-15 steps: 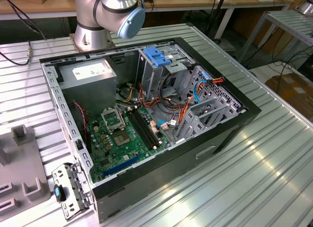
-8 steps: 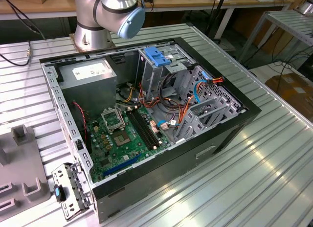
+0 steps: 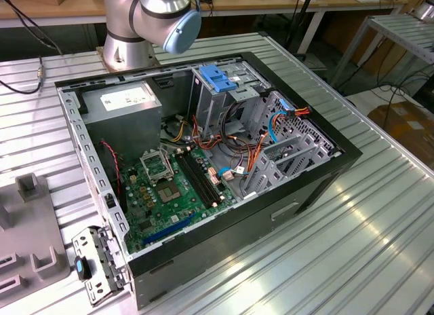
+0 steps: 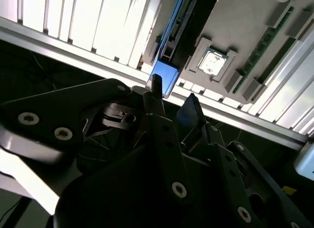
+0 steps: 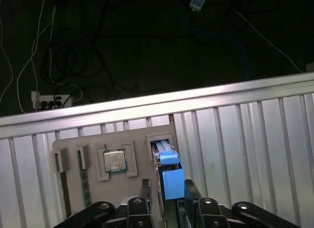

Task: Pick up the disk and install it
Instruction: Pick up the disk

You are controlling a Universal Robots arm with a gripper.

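The grey tray slot closes around the disk's other end, so I need to grab the disk by the sides of its blue block (image 5: 171,181) next.
In both wrist views a thin metal part with a blue plastic block (image 5: 171,181) stands on edge in a slot of a grey fixture tray (image 5: 68,145). It looks like the disk seen edge-on, and its label is hidden. My gripper (image 5: 168,189) hangs just over it, open, with one dark finger (image 5: 145,186) on each side of the blue block (image 4: 163,76) and a gap left between. The gripper (image 4: 174,98) holds nothing.
The fixture tray also carries a processor chip (image 5: 114,160) and a memory stick (image 5: 83,176). In the exterior view an open computer case (image 3: 325,172) lies on the ribbed metal table (image 3: 380,233), with a blue-topped drive cage (image 3: 220,77), power supply (image 3: 129,101) and motherboard (image 3: 169,186). The arm's base (image 3: 146,23) stands behind it.
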